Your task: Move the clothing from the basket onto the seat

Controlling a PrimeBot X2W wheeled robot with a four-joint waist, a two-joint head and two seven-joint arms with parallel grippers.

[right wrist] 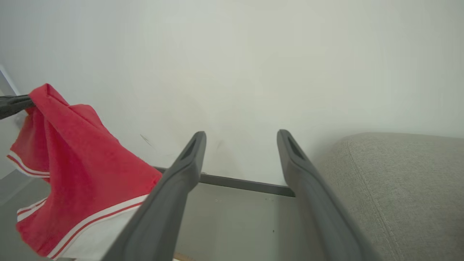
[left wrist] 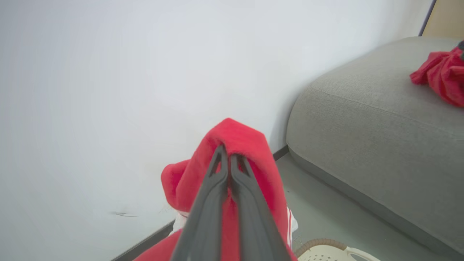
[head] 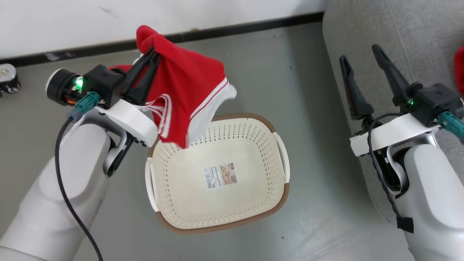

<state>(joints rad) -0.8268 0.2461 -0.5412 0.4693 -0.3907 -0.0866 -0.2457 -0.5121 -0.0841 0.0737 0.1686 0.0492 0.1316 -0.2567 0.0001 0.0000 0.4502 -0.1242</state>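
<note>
The red garment should be grabbed next by my right gripper at its white striped edge (head: 227,92), flaring out while the red garment's body (head: 185,80) hangs slack from my left gripper.
My left gripper (head: 154,50) is shut on a red garment with white panels and stripe trim (head: 188,94), which hangs in the air above the basket's far left corner. In the left wrist view the fingers (left wrist: 228,159) pinch a fold of that clothing (left wrist: 239,141). The cream perforated basket (head: 217,217) stands on the floor, with only a label sticker (head: 220,175) on its bottom. My right gripper (head: 360,54) is open and holds nothing, over the near edge of the grey seat (head: 406,29). Another red garment (left wrist: 440,74) lies on the seat (left wrist: 362,119).
A white wall with a dark baseboard (head: 253,25) runs behind the basket. A small dark object (head: 7,78) sits on the floor at the far left. Grey floor (head: 311,127) lies between the basket and the seat.
</note>
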